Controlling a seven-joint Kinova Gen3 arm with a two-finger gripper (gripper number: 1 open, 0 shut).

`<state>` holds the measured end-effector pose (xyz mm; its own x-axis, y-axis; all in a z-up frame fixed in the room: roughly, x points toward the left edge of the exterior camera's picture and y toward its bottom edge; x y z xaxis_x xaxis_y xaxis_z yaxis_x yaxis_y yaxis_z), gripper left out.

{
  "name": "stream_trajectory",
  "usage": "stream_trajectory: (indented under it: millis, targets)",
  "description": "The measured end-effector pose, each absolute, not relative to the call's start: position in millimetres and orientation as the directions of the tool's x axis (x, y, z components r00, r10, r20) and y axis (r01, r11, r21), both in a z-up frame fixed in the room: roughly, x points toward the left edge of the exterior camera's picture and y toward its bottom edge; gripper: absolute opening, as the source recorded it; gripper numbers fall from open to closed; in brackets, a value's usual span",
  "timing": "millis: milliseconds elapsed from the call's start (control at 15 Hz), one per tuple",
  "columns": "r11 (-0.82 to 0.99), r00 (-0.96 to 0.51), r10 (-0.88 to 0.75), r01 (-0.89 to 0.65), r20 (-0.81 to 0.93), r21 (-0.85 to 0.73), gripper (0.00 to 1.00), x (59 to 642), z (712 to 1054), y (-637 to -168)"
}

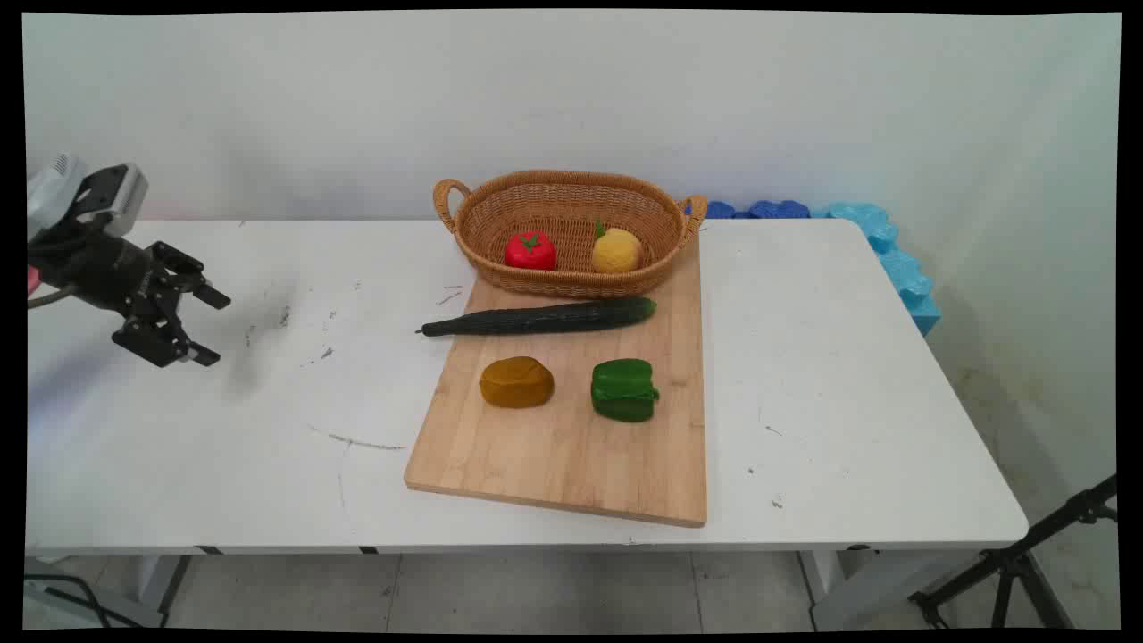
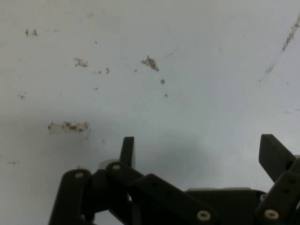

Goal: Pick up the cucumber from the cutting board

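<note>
I should grab the long cucumber by its narrow stem end [image 1: 457, 325] next, for the wicker basket.
My gripper [image 1: 210, 326] hangs open over the left part of the white table [image 1: 268, 429], holding nothing. In the hand view its fingers [image 2: 127, 150] stand wide apart over bare, scuffed table surface. To its right lies a wooden cutting board [image 1: 563, 446]. On the board rest a long dark cucumber [image 1: 540, 319], a brown-orange lump [image 1: 516, 382] and a green pepper [image 1: 624, 389]. A wicker basket [image 1: 500, 201] at the board's far end holds a red tomato [image 1: 530, 251] and a yellow lemon [image 1: 616, 250].
Blue foam pieces [image 1: 880, 241] lie past the table's far right corner against the wall. A black tripod leg [image 1: 1018, 558] stands on the floor at the lower right. Scuff marks [image 1: 357, 440] dot the table between gripper and board.
</note>
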<state>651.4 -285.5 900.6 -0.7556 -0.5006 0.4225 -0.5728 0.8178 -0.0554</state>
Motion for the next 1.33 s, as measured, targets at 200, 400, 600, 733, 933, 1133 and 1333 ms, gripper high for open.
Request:
stream_trajectory:
  millis: [200, 400, 600, 733, 933, 1133, 1333]
  targets:
    - [0.825, -0.759, -0.489, -0.563, 0.429, -0.055, 1.00, 646.4, 903.1, -288.4]
    - [0.837, -0.765, -0.469, -0.545, 0.441, -0.055, 1.00, 632.8, 908.7, -296.1]
    - [0.849, -0.771, -0.446, -0.526, 0.455, -0.059, 1.00, 610.2, 914.2, -308.5]
    - [0.855, -0.775, -0.431, -0.515, 0.463, -0.067, 1.00, 590.8, 916.1, -319.1]
    - [0.861, -0.779, -0.412, -0.502, 0.472, -0.079, 1.00, 561.7, 915.8, -334.5]
    - [0.866, -0.783, -0.393, -0.492, 0.481, -0.093, 1.00, 527.2, 911.9, -352.3]
    - [0.870, -0.788, -0.376, -0.481, 0.488, -0.107, 1.00, 494.0, 904.5, -369.8]
